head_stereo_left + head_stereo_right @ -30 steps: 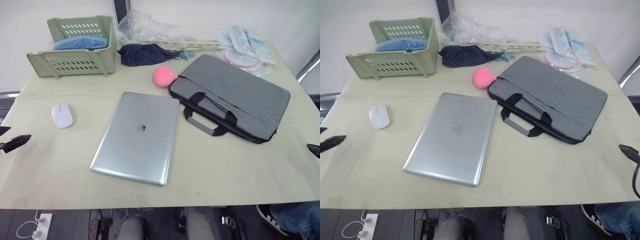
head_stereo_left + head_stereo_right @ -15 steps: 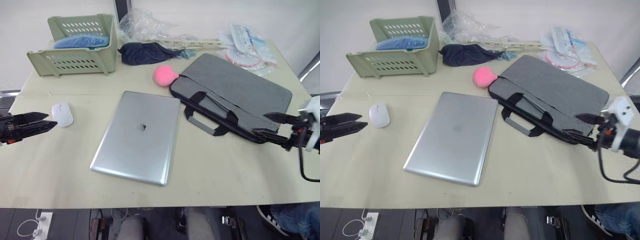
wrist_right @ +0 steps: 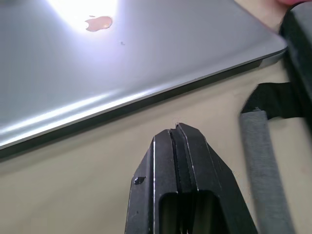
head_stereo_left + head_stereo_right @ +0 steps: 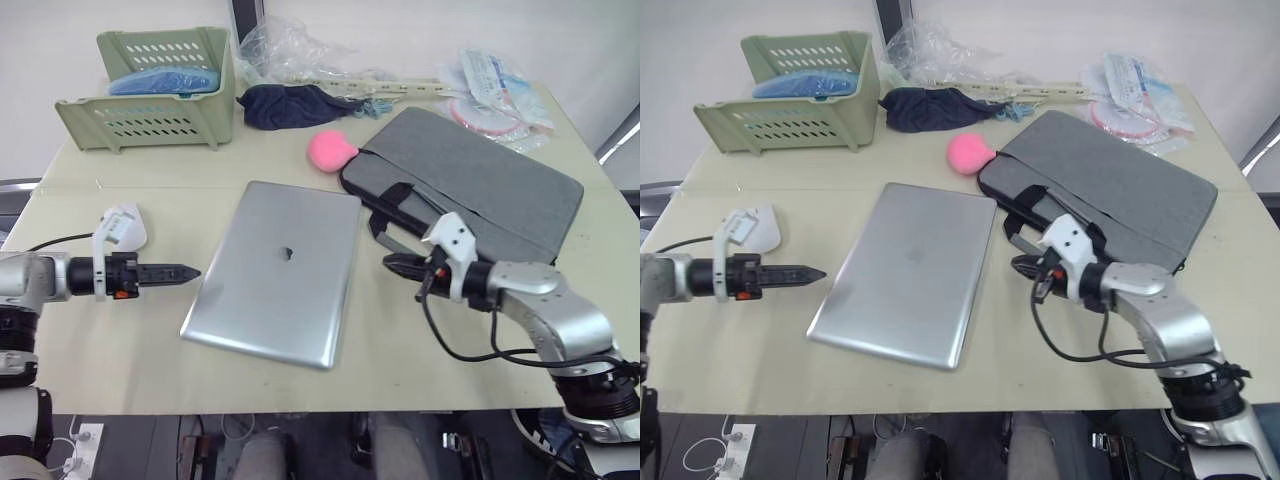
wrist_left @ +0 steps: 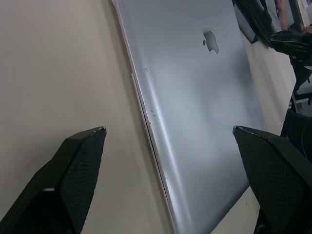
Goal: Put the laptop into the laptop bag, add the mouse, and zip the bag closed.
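My left gripper is going to grab the silver laptop by its long edge (image 4: 217, 255) next, so that the laptop can go into the grey laptop bag (image 4: 470, 185).
The silver laptop (image 4: 275, 275) lies closed and flat in the middle of the table. To its right, the grey laptop bag (image 4: 470, 185) lies flat with its black handles (image 4: 400, 228) towards the laptop. The white mouse (image 4: 768, 230) sits at the left, partly hidden behind my left wrist. My left gripper (image 4: 186, 271) is open and points at the laptop's left edge (image 5: 146, 105), just short of it. On the other side, my right gripper (image 4: 390, 262) is shut on nothing, close above the table between the laptop's right edge (image 3: 146, 100) and the bag's handle (image 3: 261, 146).
A green basket (image 4: 150, 90) stands at the back left. A dark navy cloth (image 4: 290, 105) and a pink plush (image 4: 330, 150) lie behind the laptop. Clear plastic (image 4: 290, 50) and packets (image 4: 495, 90) lie along the far edge.
Both arms have come in from the table's sides towards the laptop. The right gripper has closed, and the left one has stayed open.
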`<state>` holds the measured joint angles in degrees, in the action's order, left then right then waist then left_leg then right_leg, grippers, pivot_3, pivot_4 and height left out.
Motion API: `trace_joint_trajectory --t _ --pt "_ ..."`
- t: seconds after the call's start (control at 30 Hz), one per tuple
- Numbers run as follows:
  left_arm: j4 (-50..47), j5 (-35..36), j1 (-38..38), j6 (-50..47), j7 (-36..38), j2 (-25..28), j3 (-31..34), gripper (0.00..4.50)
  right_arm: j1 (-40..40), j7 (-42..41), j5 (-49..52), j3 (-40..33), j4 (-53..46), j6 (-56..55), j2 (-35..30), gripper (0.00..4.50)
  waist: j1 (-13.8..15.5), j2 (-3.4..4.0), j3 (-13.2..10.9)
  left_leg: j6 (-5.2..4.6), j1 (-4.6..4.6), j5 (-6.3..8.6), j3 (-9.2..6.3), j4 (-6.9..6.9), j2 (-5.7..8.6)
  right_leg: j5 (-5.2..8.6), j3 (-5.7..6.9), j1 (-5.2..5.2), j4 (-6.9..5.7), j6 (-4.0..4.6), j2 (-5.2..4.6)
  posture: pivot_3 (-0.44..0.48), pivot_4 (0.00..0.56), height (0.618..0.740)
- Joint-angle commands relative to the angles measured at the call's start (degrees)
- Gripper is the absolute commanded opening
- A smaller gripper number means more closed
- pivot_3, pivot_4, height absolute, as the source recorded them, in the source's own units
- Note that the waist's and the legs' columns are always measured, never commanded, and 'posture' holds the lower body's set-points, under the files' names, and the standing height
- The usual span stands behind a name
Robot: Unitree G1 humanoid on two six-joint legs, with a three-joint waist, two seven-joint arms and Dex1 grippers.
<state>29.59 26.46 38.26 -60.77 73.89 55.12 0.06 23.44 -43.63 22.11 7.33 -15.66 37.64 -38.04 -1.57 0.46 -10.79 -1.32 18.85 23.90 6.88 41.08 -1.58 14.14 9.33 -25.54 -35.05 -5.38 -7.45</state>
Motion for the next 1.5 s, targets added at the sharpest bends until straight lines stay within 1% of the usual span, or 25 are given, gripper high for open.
trace_joint_trajectory --t 0.03,0.23,0.4,0.53,0.63,0.7,0.83,0.93,1.03,1.23,1.37,1.5 --pt "2.7 -1.53 2.18 1.87 -0.26 -0.7 -0.49 4.5 1.36 0.86 -2.48 1.61 0.58 -0.91 1.17 0.04 0.01 -0.01 0.0 0.0 0.0 0.0 0.01 0.0 0.0 0.0 0.0 0.0 -0.01 0.0 0.0 0.0 0.15 0.74" --pt "8.51 -4.72 6.03 5.53 0.12 -2.95 -2.76 4.5 3.8 0.96 -7.85 6.21 6.68 -3.88 4.51 0.04 0.03 -0.03 0.02 0.0 0.01 0.0 -0.01 0.08 0.01 0.0 -0.01 0.0 -0.06 0.0 -0.01 0.0 0.15 0.74" --pt "9.87 -5.32 7.47 4.14 2.43 -4.91 -4.86 4.5 6.14 0.87 -10.12 7.66 11.39 -5.72 7.49 0.04 -0.08 -0.09 0.06 0.0 -0.03 0.0 -0.01 0.1 0.01 0.0 -0.02 0.02 -0.13 0.0 -0.01 0.0 0.15 0.74" --pt "7.08 -5.68 6.51 2.05 4.73 -5.25 -7.61 4.5 7.37 0.5 -11.42 8.35 13.98 -6.98 9.87 0.04 -0.18 -0.13 0.09 0.0 -0.1 0.0 -0.01 0.14 0.01 0.0 -0.07 0.03 -0.29 0.0 -0.04 0.0 0.15 0.74" --pt "7.4 -5.6 6.59 2.15 4.27 -5.97 -7.26 4.5 7.89 0.32 -12.16 8.53 15.4 -8.0 11.32 0.04 -0.21 -0.14 0.1 -0.01 -0.14 0.0 -0.02 0.13 0.0 0.0 -0.09 0.03 -0.34 0.0 -0.04 0.0 0.15 0.74" --pt "6.08 -4.42 6.11 0.58 4.1 -6.74 -6.49 4.5 8.17 0.26 -12.73 8.8 16.37 -8.72 12.3 0.04 -0.23 -0.17 0.11 0.0 -0.21 0.0 0.0 0.13 -0.01 0.0 -0.11 0.08 -0.35 0.0 -0.04 0.0 0.15 0.74" --pt "-3.28 -0.73 2.42 -4.84 5.43 -6.65 -6.33 4.5 9.17 -0.41 -14.09 9.75 18.59 -10.5 13.65 0.04 -0.36 -0.2 0.14 -0.01 -0.35 0.0 0.03 0.13 -0.03 0.0 -0.25 0.12 -0.44 0.01 -0.06 0.0 0.15 0.74" --pt "-10.61 2.86 -0.23 -9.94 3.88 -7.35 -4.35 4.5 9.9 -1.41 -15.71 11.27 20.09 -12.26 14.29 0.04 -0.36 -0.21 0.14 0.0 -0.37 0.0 0.0 0.13 -0.05 0.01 -0.29 0.12 -0.45 0.01 -0.07 0.0 0.15 0.74" --pt "-15.26 5.38 -1.84 -13.38 1.82 -7.99 -2.13 4.5 10.38 -2.14 -16.75 11.79 20.95 -13.34 14.79 0.04 -0.41 -0.28 0.18 0.0 -0.38 0.0 -0.04 0.14 -0.06 0.01 -0.33 0.12 -0.47 0.02 -0.07 0.0 0.15 0.74" --pt "-17.73 8.37 -3.15 -17.05 -3.57 -9.95 3.01 4.5 10.13 -3.15 -17.33 11.8 20.57 -13.61 15.74 0.04 -0.77 -0.3 0.19 0.0 -0.4 0.0 -0.18 0.13 -0.1 0.05 -0.34 0.11 -0.48 0.08 -0.04 0.0 0.15 0.74" --pt "-18.19 10.47 -4.32 -19.94 -9.41 -13.48 10.39 4.5 8.75 -3.42 -17.19 11.6 18.55 -12.69 15.5 0.04 -0.62 -0.31 0.2 0.0 -0.4 0.0 -0.28 0.14 -0.1 0.05 -0.36 0.11 -0.48 0.08 -0.05 0.0 0.15 0.74" --pt "-21.1 12.5 -6.91 -22.63 -13.06 -15.4 14.45 4.5 7.22 -3.66 -17.44 10.94 17.58 -12.31 14.97 0.04 -0.35 -0.32 0.21 0.0 -0.37 0.0 -0.36 0.12 -0.09 0.05 -0.32 0.11 -0.47 0.08 -0.06 0.0 0.15 0.74"
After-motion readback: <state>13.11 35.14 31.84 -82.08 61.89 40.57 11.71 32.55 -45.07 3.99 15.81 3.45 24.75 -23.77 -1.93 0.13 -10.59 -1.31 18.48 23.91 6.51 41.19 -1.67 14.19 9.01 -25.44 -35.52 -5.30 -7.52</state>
